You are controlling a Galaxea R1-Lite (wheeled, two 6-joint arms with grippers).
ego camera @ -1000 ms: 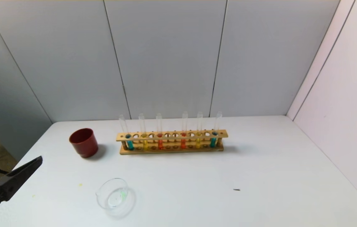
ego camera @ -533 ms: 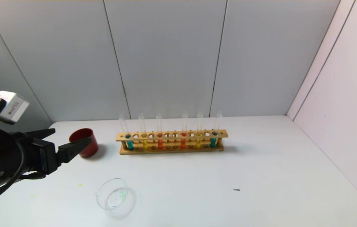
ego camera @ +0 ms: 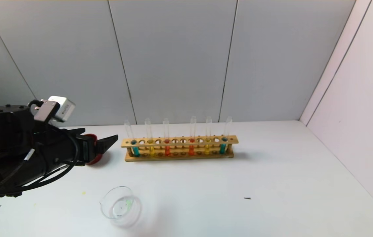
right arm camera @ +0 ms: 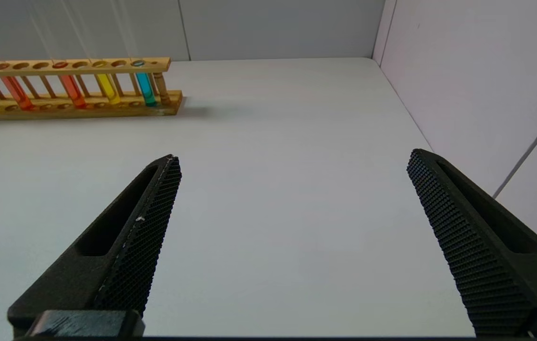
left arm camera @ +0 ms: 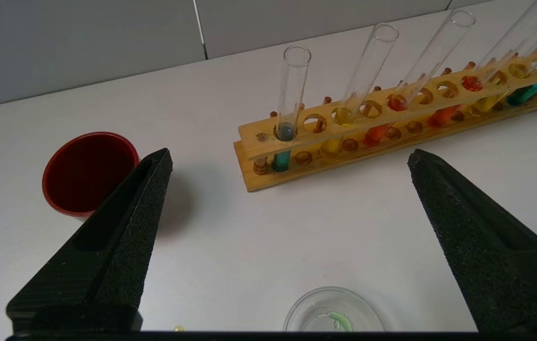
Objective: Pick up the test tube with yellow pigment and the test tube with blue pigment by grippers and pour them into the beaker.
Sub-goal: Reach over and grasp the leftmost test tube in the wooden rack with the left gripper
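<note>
The wooden rack (ego camera: 179,154) surrounds the blue pigment at the test tube's bottom, so my left gripper should next grab that test tube by its clear upper glass (ego camera: 128,128).
A wooden rack (ego camera: 179,154) stands at the back middle of the table and holds several tubes. The test tubes with blue pigment stand at its two ends (ego camera: 136,150) (ego camera: 222,148). The test tubes with yellow pigment stand just inside them (ego camera: 152,150) (ego camera: 207,149). The beaker (ego camera: 118,201) sits near the front left, with a green smear inside. My left gripper (ego camera: 100,134) is open and empty, above the table, left of the rack and behind the beaker. In the left wrist view (left arm camera: 289,152) it faces the left blue tube (left arm camera: 292,85). My right gripper (right arm camera: 293,155) is open and empty over bare table.
A dark red cup (ego camera: 91,160) stands left of the rack, mostly hidden behind my left gripper; it shows better in the left wrist view (left arm camera: 86,173). Two orange-red tubes (ego camera: 167,150) stand mid-rack. Grey walls close the back and sides. A dark speck (ego camera: 247,198) lies front right.
My left arm has moved in from the lower left corner and swung right and forward, now covering the red cup with its fingertip close to the rack's left end. Nothing else moved.
</note>
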